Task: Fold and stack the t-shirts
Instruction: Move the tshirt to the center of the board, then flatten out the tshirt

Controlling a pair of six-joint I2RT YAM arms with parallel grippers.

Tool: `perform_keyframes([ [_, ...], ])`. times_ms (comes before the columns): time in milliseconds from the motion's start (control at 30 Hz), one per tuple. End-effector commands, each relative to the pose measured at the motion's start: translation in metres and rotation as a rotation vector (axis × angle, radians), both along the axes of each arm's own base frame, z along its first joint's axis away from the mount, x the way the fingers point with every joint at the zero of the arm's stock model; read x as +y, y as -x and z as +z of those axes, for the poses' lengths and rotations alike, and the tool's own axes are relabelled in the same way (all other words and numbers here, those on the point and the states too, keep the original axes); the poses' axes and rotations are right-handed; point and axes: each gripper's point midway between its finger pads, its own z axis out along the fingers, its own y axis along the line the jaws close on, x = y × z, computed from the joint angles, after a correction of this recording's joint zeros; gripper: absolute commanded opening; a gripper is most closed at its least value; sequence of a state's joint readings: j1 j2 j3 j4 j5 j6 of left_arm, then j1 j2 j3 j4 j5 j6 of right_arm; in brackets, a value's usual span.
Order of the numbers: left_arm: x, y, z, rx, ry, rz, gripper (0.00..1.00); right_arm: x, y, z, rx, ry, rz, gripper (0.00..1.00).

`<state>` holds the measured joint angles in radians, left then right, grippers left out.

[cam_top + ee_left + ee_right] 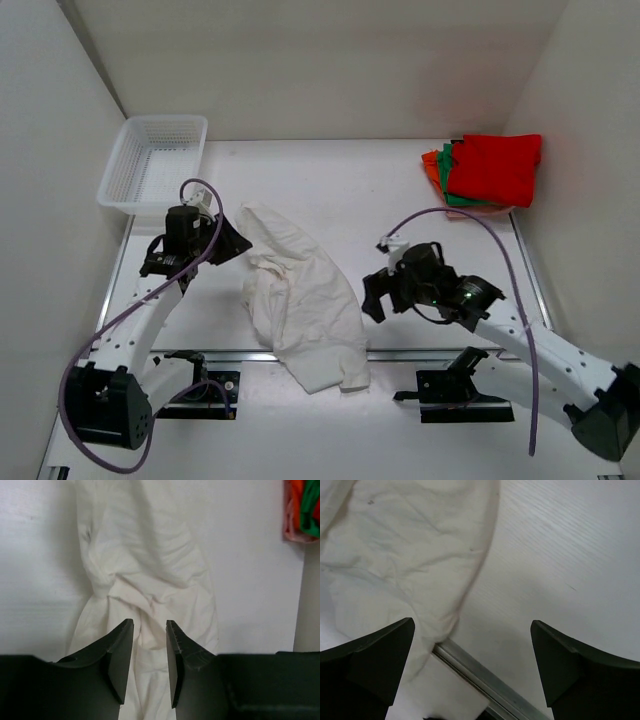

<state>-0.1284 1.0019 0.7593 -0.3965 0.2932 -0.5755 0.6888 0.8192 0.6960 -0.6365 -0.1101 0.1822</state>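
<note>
My right gripper is to grab the white t-shirt [300, 295] next by the part that hangs over the near edge of the table. It should then spread the t-shirt for folding.
A large white t-shirt [300, 295] lies crumpled in the middle of the table, its lower part lying across the near metal rail. My left gripper [236, 243] is at its far left corner. In the left wrist view [149, 622] the jaws stand a little apart over the bunched white cloth [150, 565], with nothing pinched. My right gripper [374, 296] is wide open and empty just right of the shirt. In the right wrist view [472, 622] the shirt's hem [410, 555] lies at the left. Folded red [497, 165], green [450, 180] and orange [432, 165] t-shirts are stacked at the back right.
A white mesh basket [155, 165] stands at the back left, behind the left arm. A metal rail [485, 680] runs along the table's near edge under the right gripper. White walls close in both sides. A purple cable [470, 220] arcs over the right arm.
</note>
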Motion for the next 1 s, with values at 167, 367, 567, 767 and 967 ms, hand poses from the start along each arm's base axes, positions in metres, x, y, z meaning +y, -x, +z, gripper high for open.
perform_keyframes([
  [167,0.006,0.007,-0.038,0.097,-0.039,0.007,0.44,0.145,0.101,-0.03,0.153,-0.171,0.323,0.72],
  [367,0.011,0.012,-0.06,0.147,-0.062,0.004,0.49,0.166,0.148,-0.086,0.197,0.049,0.454,0.82],
  [567,0.014,0.015,-0.055,0.127,-0.043,0.004,0.53,0.165,0.165,-0.114,0.216,0.176,0.508,0.0],
  [767,0.025,0.01,-0.054,0.11,-0.103,0.009,0.52,0.191,0.109,0.041,-0.052,-0.066,0.399,0.01],
  [967,0.016,0.008,-0.05,0.074,-0.067,-0.006,0.57,0.11,-0.007,0.153,-0.186,-0.478,0.028,0.0],
])
